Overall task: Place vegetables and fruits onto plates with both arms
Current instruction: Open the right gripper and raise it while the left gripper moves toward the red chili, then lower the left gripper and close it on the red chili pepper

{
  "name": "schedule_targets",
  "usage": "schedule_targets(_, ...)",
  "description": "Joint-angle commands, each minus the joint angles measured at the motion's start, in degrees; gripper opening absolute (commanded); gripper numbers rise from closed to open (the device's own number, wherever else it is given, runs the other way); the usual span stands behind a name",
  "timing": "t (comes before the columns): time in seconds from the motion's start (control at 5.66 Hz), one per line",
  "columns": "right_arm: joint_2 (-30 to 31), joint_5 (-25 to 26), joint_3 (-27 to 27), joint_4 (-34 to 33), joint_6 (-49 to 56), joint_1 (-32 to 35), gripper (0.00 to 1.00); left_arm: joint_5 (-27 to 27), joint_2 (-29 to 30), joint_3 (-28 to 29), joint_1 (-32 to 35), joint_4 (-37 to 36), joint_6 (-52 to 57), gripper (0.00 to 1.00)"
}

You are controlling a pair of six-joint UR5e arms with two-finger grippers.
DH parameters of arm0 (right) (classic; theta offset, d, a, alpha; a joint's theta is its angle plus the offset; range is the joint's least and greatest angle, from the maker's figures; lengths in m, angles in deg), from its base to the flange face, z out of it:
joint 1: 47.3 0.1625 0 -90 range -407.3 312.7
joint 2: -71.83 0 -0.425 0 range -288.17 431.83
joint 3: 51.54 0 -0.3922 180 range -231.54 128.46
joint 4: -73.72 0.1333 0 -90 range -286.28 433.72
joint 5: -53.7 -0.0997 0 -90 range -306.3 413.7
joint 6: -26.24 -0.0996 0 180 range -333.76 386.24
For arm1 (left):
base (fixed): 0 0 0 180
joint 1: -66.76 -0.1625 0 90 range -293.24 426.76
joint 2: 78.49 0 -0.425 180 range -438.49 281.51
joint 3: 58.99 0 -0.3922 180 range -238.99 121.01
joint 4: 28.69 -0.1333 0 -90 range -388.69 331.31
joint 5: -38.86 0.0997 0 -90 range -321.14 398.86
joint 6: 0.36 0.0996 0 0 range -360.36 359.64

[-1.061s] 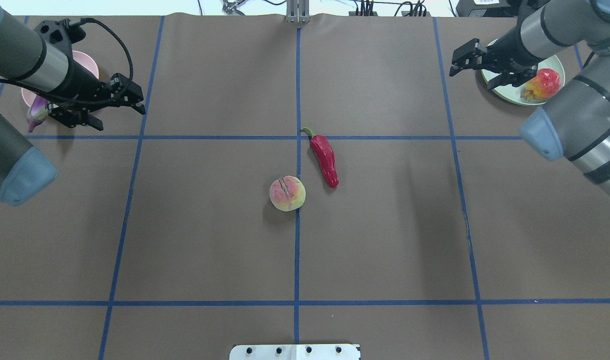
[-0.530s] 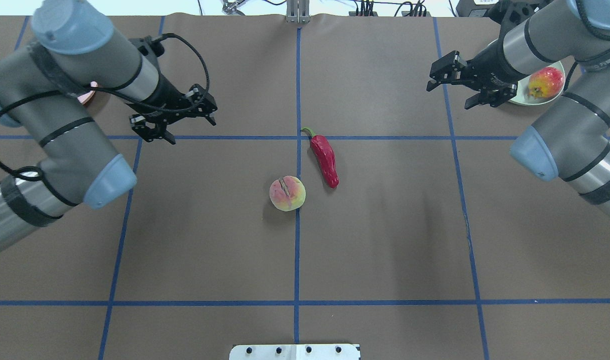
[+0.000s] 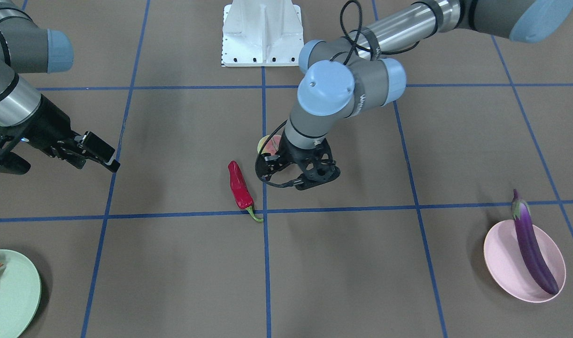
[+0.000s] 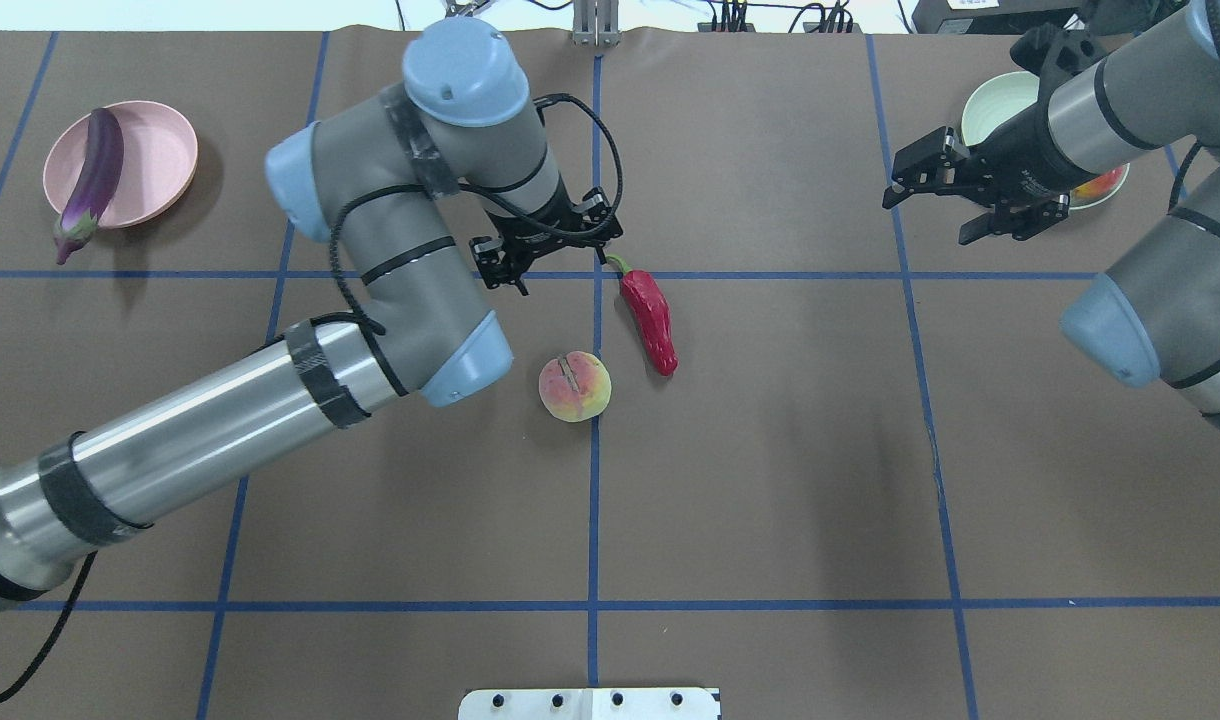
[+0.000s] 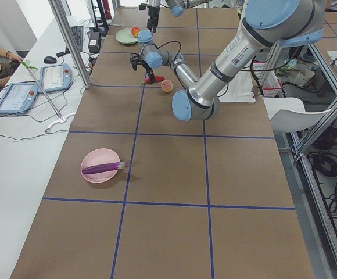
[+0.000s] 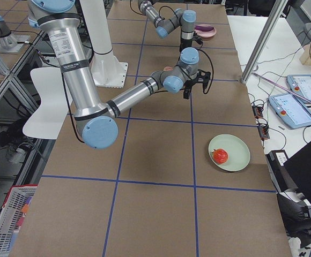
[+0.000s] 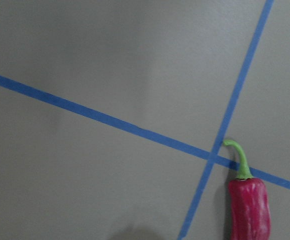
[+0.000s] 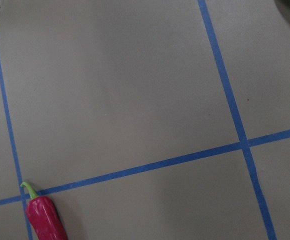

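Observation:
I should next grab the red chili pepper with my left gripper around the middle of its thicker body (image 3: 239, 186), since the green stem (image 3: 253, 214) is thin and curved.
The red chili pepper (image 4: 650, 320) lies near the table's centre, its green stem on a tape crossing; it also shows in the front view (image 3: 238, 187) and in both wrist views (image 7: 249, 207) (image 8: 44, 220). The peach (image 4: 574, 387) sits just beside it, partly hidden in the front view (image 3: 269, 143). My left gripper (image 4: 547, 255) hovers open and empty just left of the chili's stem. The eggplant (image 4: 92, 180) lies across the pink plate (image 4: 160, 160). The pomegranate (image 6: 220, 155) sits on the green plate (image 6: 238, 147). My right gripper (image 4: 930, 210) is open and empty, left of that plate.
Blue tape lines divide the brown table into squares. The white robot base (image 3: 260, 33) stands at the near edge of the table. Operator tablets (image 5: 40, 78) and cables lie on a side bench beyond the far edge.
My left arm has swung from the pink plate to the centre, beside the chili's stem, which uncovers the eggplant on the plate. My right gripper has shifted a little away from the green plate.

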Motion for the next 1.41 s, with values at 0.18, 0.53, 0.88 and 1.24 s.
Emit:
schedule_targets(0.18, 1.7, 0.0, -0.2, 0.2, 1.4, 0.9, 1.0, 3.7, 8.0, 15.3, -4.0, 8.4, -0.1, 1.0)
schedule_targets(0.53, 1.7, 0.3, 0.4, 0.2, 1.4, 0.9, 1.0, 7.4, 11.0, 20.1, -5.3, 9.3, -0.3, 1.0)
schedule_targets(0.88, 1.7, 0.4, 0.6, 0.2, 1.5, 1.2, 1.0, 7.5, 10.9, 20.8, -6.0, 9.3, 0.0, 0.88)
schedule_targets(1.24, 1.7, 0.5, 0.9, 0.2, 1.5, 1.2, 1.0, 7.5, 10.9, 20.9, -6.6, 9.3, 0.0, 0.32)
